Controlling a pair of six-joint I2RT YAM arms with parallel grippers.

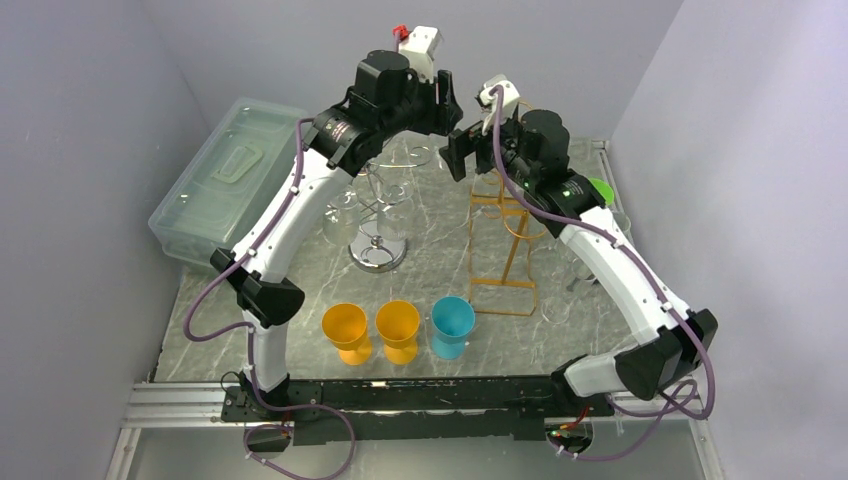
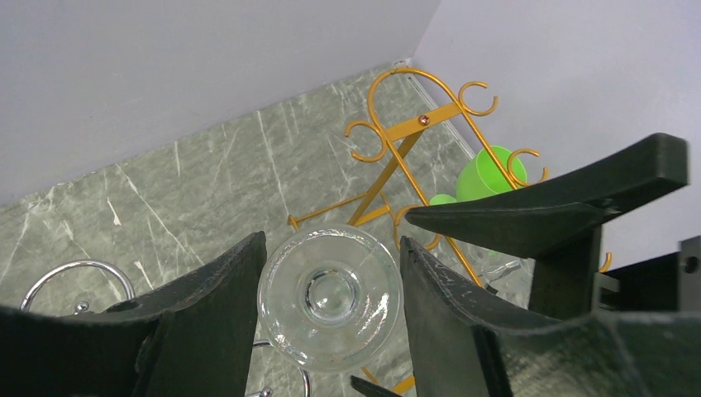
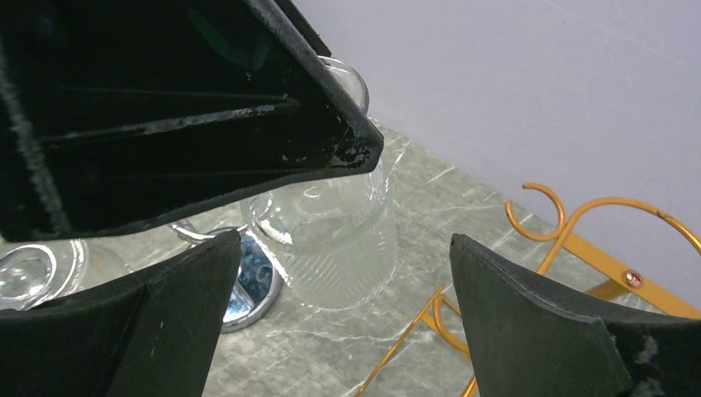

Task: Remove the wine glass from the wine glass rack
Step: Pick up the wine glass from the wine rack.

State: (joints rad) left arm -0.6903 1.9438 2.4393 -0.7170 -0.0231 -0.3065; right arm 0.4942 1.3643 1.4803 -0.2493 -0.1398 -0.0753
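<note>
I next need to grab the clear wine glass by its ribbed bowl (image 3: 339, 240) with my right gripper, which leaves the glass's foot free to slip from my left gripper.
A clear wine glass (image 2: 329, 296) hangs upside down, its round foot between my left gripper's (image 2: 331, 289) two black fingers (image 2: 207, 314), which touch its rim on both sides. Its ribbed bowl (image 3: 339, 240) shows below that gripper in the right wrist view. The chrome wine glass rack (image 1: 378, 205) stands just left of and below it, and one of the rack's rings (image 2: 78, 277) is empty. My right gripper (image 3: 345, 322) is open, close beside the bowl and touching nothing. From above, both grippers (image 1: 447, 108) (image 1: 458, 155) meet high over the table's back and hide the glass.
A gold wire rack (image 1: 505, 230) stands right of the chrome one. Other glasses (image 1: 340, 205) hang on the chrome rack. Two orange cups (image 1: 346, 330) (image 1: 398, 328) and a blue cup (image 1: 452, 325) stand in front. A clear lidded box (image 1: 235, 170) sits back left, a green cup (image 1: 601, 190) back right.
</note>
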